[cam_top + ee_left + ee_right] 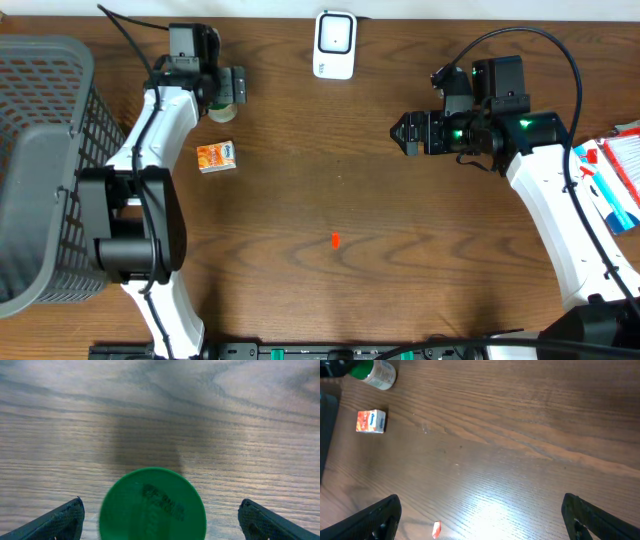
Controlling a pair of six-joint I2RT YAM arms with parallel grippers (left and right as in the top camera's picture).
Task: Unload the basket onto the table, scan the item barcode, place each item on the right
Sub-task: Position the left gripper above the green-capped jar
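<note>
The green lid (222, 112) (152, 506) is under my fingers and wood shows beside the lid. It isn't time to close on the jar yet: my left gripper needs to first go lower.
A small white jar with a green lid (222, 112) stands at the back left of the table. My left gripper (231, 90) hangs right above it. In the left wrist view the green lid (152, 506) fills the space between the two dark fingertips (59, 522), which stand wide apart and clear of it; the left gripper (161, 510) is open. An orange box (216, 157) lies just in front of the jar. The white barcode scanner (335, 44) stands at the back centre. My right gripper (402, 133) is open over bare wood, holding nothing (480, 510).
A grey plastic basket (40, 170) fills the left edge. A small red scrap (335, 239) lies mid-table, also near my right fingers (436, 529). Packaged goods (618, 170) lie at the right edge. The orange box (371, 421) and jar (376, 372) show far off.
</note>
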